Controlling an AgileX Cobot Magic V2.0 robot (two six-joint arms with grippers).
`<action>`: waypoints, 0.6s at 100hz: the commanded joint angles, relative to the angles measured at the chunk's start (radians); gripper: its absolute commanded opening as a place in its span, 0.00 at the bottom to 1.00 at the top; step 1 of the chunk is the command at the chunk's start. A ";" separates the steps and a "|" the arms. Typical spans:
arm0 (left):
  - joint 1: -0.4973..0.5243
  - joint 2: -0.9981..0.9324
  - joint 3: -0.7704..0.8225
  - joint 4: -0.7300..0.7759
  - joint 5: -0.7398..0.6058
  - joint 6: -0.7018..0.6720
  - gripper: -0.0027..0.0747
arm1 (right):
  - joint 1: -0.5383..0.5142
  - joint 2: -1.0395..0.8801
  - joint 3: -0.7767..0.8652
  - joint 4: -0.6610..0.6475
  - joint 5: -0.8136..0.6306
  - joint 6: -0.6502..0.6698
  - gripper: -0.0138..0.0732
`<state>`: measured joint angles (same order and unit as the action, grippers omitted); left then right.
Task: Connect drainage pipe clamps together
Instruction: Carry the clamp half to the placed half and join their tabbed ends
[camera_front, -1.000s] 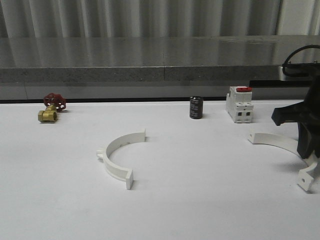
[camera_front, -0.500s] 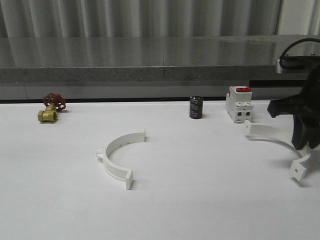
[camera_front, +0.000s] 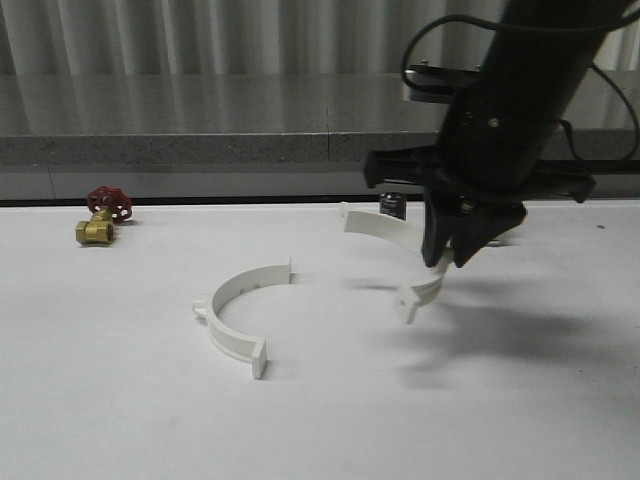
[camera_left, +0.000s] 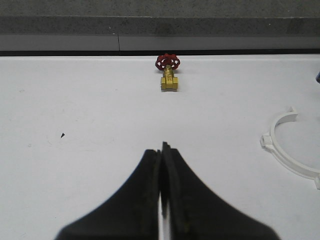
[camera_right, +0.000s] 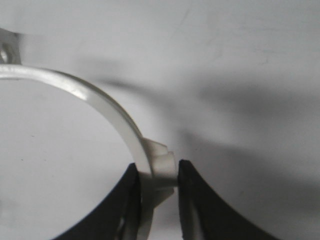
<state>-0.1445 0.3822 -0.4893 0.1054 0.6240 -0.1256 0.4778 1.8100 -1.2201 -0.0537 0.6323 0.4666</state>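
The held clamp hangs a little above the table, so it should go about 8 cm across toward the flat clamp's open ends and about 4 cm down in my right gripper, before its release.
One white half-ring drainage pipe clamp (camera_front: 238, 312) lies flat on the white table, left of centre; its arc also shows in the left wrist view (camera_left: 290, 150). The other clamp (camera_front: 395, 250) hangs above the table right of centre, my right gripper (camera_front: 445, 262) shut on the small tab at the middle of its arc. In the right wrist view the pads pinch that tab (camera_right: 159, 167) and the clamp's band (camera_right: 90, 97) curves away. My left gripper (camera_left: 162, 150) is shut on nothing, over bare table.
A brass valve with a red handwheel (camera_front: 100, 215) stands at the back left, also in the left wrist view (camera_left: 168, 74). A black cylinder (camera_front: 392, 206) peeks out behind the right arm. A grey ledge (camera_front: 200, 150) runs along the table's far edge.
My right arm has lifted its clamp off the table and carried it left, from the table's right edge toward the centre. The white switch is now hidden behind the arm. The other clamp has not moved.
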 joint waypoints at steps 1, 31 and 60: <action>0.001 0.008 -0.028 -0.004 -0.074 0.000 0.01 | 0.054 -0.013 -0.063 -0.189 0.028 0.240 0.19; 0.001 0.008 -0.028 -0.004 -0.074 0.000 0.01 | 0.169 0.105 -0.195 -0.398 0.142 0.564 0.19; 0.001 0.008 -0.028 -0.004 -0.074 0.000 0.01 | 0.186 0.154 -0.238 -0.345 0.163 0.580 0.19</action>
<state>-0.1445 0.3822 -0.4893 0.1054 0.6240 -0.1256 0.6603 2.0089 -1.4264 -0.3963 0.7918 1.0437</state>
